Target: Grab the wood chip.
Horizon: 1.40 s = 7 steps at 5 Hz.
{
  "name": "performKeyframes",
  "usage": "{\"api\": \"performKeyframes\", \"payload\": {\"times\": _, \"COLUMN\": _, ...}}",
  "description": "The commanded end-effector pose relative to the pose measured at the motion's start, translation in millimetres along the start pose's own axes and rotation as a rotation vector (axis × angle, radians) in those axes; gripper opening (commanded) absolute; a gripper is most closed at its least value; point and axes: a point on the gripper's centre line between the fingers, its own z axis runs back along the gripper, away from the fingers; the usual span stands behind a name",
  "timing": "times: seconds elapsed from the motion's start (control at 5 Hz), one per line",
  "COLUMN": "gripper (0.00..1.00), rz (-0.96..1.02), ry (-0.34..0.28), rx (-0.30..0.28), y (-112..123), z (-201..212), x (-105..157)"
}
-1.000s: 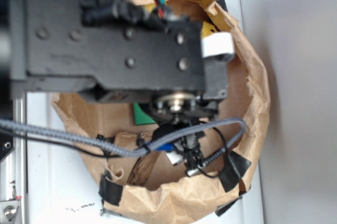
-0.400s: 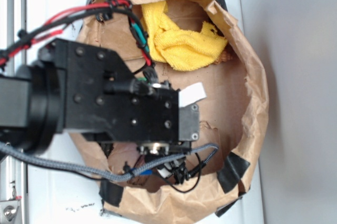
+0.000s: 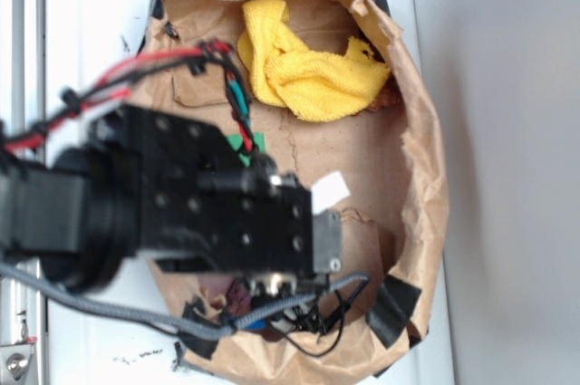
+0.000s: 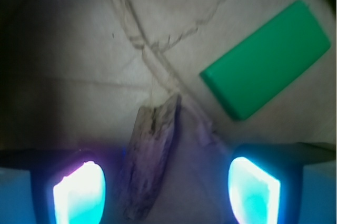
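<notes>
I will grab the wood chip [image 4: 152,153] next, pinching the dark streaky sliver across its long sides.
The wood chip [image 4: 152,153], a dark streaky sliver with pointed ends, lies flat on the brown paper floor of the bag. My gripper [image 4: 166,192] is open right above it. Its two glowing pads [image 4: 79,192] stand wide apart, and the chip's near half lies between them, closer to the left pad and touching neither. In the exterior view the arm [image 3: 208,213] covers the chip; only a dark bit [image 3: 240,294] shows below the wrist, and the fingertips are hidden.
A flat green block [image 4: 266,60] lies up and right of the chip, and its corner [image 3: 243,143] peeks out beside the arm. A yellow cloth [image 3: 304,68] is bunched at the bag's far end. Crumpled paper walls [image 3: 426,168] ring the floor, with black tape [image 3: 391,312] on the near rim.
The arm has swung from the bag's far side toward the near side and lower, uncovering the yellow cloth and covering the wood chip in the exterior view.
</notes>
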Motion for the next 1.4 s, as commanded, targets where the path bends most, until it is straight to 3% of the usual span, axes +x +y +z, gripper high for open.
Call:
{"api": "performKeyframes", "payload": {"times": 0.0, "gripper": 1.00, "rz": -0.001, "ry": -0.023, "rx": 0.101, "y": 27, "z": -33, "x": -47}}
{"api": "performKeyframes", "payload": {"times": 0.2, "gripper": 0.20, "rz": 0.040, "ry": -0.023, "rx": 0.143, "y": 33, "z": -43, "x": -49}}
{"api": "performKeyframes", "payload": {"times": 0.4, "gripper": 0.00, "rz": 0.053, "ry": -0.028, "rx": 0.128, "y": 30, "z": -42, "x": -50}}
{"api": "performKeyframes", "payload": {"times": 0.8, "gripper": 0.00, "rz": 0.049, "ry": -0.035, "rx": 0.105, "y": 28, "z": -44, "x": -47}}
{"api": "performKeyframes", "payload": {"times": 1.0, "gripper": 1.00, "rz": 0.064, "ry": -0.028, "rx": 0.088, "y": 28, "z": -44, "x": -48}}
{"api": "performKeyframes", "payload": {"times": 1.2, "gripper": 1.00, "rz": 0.068, "ry": -0.014, "rx": 0.077, "y": 29, "z": -46, "x": -50}}
